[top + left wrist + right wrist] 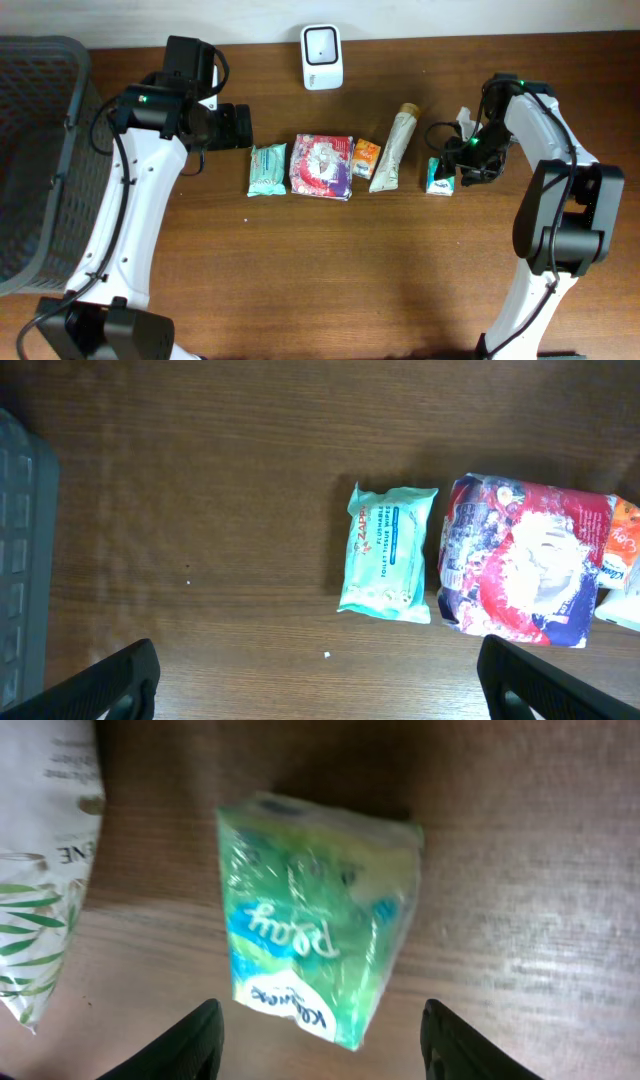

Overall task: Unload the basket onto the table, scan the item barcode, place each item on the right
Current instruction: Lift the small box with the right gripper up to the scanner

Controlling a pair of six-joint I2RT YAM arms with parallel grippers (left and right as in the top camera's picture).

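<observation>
My right gripper grabs the green tissue pack across its sides at the pack's near end (440,187) (304,988) next and leaves the rest uncovered to scan its barcode.
A green tissue pack (440,177) lies at the right end of a row of items on the wooden table. In the right wrist view the pack (315,915) rests on the wood just ahead of my right gripper (322,1050), whose fingers (185,1045) stand apart on either side without touching it. My right gripper (458,160) hovers right beside the pack. My left gripper (245,128) is wide open and holds nothing, left of a teal wipes pack (388,550). A white barcode scanner (322,56) stands at the table's back edge.
The row also holds the teal wipes pack (267,170), a red patterned pack (322,166), a small orange packet (366,157) and a white tube (393,150). A grey mesh basket (40,150) stands at the far left.
</observation>
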